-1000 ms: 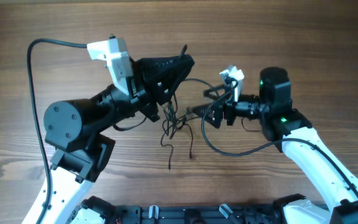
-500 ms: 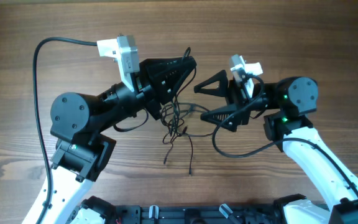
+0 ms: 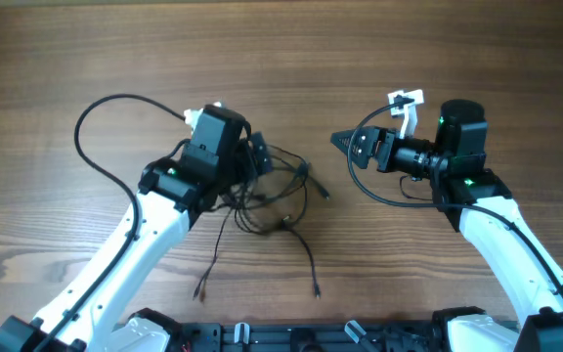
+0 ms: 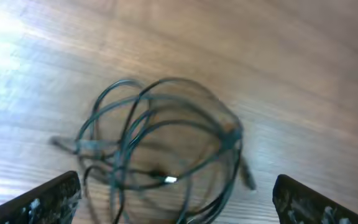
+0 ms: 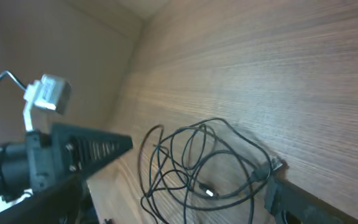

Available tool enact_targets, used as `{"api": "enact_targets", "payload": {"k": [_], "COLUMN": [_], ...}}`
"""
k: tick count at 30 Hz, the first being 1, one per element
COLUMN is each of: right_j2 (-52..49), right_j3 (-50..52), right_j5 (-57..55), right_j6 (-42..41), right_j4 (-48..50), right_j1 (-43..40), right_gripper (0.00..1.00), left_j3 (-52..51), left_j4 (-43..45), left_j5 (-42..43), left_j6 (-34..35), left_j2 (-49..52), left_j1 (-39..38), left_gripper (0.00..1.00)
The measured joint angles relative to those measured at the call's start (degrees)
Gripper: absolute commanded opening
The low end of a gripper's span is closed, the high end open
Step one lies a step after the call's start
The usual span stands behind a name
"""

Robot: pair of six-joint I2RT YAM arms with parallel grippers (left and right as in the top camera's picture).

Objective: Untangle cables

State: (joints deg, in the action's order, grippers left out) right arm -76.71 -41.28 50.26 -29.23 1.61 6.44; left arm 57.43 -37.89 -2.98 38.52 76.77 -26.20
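Note:
A lone piece of cable in the middle of the tangle is the part my left gripper should grab next, so the other loops stay free to untangle.
A tangle of thin black cables [image 3: 274,186] lies on the wooden table, with two loose ends trailing toward the front edge [image 3: 315,289]. My left gripper [image 3: 247,164] hovers right over the tangle's left side. In the left wrist view its fingers [image 4: 48,199] stand far apart, and the blurred cable loops [image 4: 160,143] lie on the wood between and beyond them, untouched. My right gripper [image 3: 346,141] is to the right of the tangle, pointing at it and apart from it. It is open in the right wrist view [image 5: 201,165], with the cables [image 5: 204,168] lying past its fingertips.
The left arm's own black lead loops out at the left [image 3: 91,147]. The right arm's lead loops below its wrist [image 3: 369,186]. A black rail [image 3: 262,337] runs along the table's front edge. Bare wood lies behind and to both sides.
My left gripper has opened and let go of the cables, which dropped from the air onto the table. The left arm came down over them; the right gripper drew back to the right.

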Motion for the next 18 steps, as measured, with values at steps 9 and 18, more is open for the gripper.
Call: {"api": "enact_targets", "payload": {"k": [9,18], "right_j2": [0.0,0.0], "right_j3": [0.0,0.0], "right_j5": [-3.1,-3.4], "right_j6": [2.6,2.6], "right_j4": [-2.4,-2.6], "right_j1": [0.0,0.0], "right_gripper": [0.97,0.94], "left_j3": [0.0,-0.1], "left_j4": [-3.2,5.7], "left_j5": [7.5,0.2], "left_j6": [1.0,-4.6], "left_j2": [0.3,13.0], "left_j1": [-1.0,-4.5], "left_gripper": [0.89,0.04]}}
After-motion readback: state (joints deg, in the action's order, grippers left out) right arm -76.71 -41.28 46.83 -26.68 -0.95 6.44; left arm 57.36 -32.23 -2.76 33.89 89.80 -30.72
